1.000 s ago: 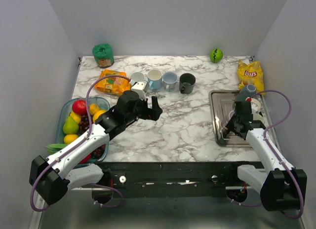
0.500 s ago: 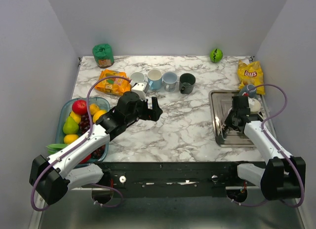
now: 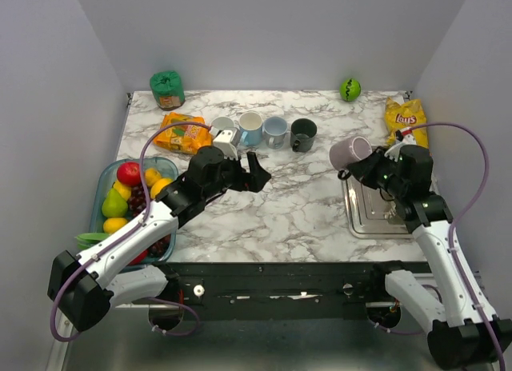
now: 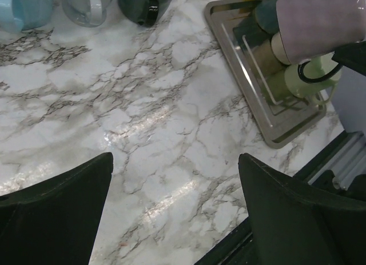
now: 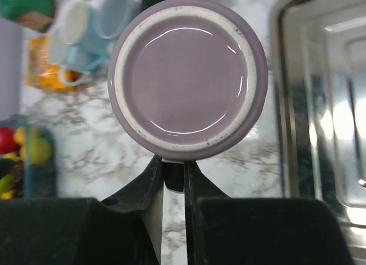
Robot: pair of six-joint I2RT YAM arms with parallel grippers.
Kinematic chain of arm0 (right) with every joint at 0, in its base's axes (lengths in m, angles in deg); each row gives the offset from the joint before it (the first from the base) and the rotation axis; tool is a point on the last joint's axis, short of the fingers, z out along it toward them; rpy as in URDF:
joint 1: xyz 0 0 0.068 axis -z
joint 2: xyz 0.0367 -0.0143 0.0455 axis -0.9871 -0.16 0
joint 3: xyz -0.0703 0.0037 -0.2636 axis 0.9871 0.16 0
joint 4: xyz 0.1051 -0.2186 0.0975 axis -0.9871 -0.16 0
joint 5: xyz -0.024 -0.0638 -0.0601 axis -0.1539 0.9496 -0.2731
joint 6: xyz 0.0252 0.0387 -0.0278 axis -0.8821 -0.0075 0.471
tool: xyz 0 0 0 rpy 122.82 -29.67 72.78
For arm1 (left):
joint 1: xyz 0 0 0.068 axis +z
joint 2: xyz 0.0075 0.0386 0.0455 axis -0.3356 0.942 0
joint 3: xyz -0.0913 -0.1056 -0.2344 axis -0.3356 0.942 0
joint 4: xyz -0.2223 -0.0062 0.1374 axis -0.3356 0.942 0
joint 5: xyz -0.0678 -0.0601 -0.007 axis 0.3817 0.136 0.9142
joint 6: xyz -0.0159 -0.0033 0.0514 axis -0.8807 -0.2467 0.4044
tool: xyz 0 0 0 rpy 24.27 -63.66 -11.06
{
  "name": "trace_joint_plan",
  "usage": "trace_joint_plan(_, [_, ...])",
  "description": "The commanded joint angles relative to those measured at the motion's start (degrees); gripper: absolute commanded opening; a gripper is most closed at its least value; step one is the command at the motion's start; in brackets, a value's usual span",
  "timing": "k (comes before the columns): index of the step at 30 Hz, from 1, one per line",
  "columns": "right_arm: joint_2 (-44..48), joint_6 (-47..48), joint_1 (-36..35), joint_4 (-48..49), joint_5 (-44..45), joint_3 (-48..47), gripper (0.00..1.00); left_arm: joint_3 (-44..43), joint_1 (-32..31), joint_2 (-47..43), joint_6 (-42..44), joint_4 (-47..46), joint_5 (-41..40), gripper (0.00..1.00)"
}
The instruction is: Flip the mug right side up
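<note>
Next, my left gripper grabs the lilac mug's dark handle (image 3: 344, 175) (image 4: 305, 76) from the side of the mug's opening, opposite the base, to set the mug upright.
A lilac mug (image 3: 350, 153) hangs in the air just left of the metal tray (image 3: 362, 220), lying on its side. My right gripper (image 3: 366, 165) is shut on its dark handle. In the right wrist view the mug's (image 5: 189, 76) round base faces the camera, and my right gripper (image 5: 174, 169) pinches the handle right under the rim of that base. In the left wrist view the mug (image 4: 320, 22) shows at the top right. My left gripper (image 3: 254, 169) hovers open over the middle of the table with nothing between its fingers (image 4: 57, 191).
Several upright mugs (image 3: 264, 129) stand in a row at the back. An orange snack bag (image 3: 182, 133) and a green can (image 3: 167, 89) lie back left, a fruit container (image 3: 132, 197) at the left. A yellow chips bag (image 3: 406, 119) and green ball (image 3: 350, 89) sit back right. A pale green mug (image 4: 297, 82) lies in the tray.
My right gripper shut on the mug's handle in the tray, then lifted it up and leftward out over the table. The left arm has barely moved.
</note>
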Motion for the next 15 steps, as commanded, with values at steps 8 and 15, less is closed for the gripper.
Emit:
trace_joint_plan(8, [6.7,-14.9,-3.5,26.8,-24.1,-1.2,0.01,-0.2,-1.8,5.1,-21.2,-34.5,17.8,0.99])
trace_joint_plan(15, [7.4,-20.3,-6.6,35.8,-23.8,0.7,0.01,-4.8,-6.1,12.1,-27.6,-41.8,19.2,0.99])
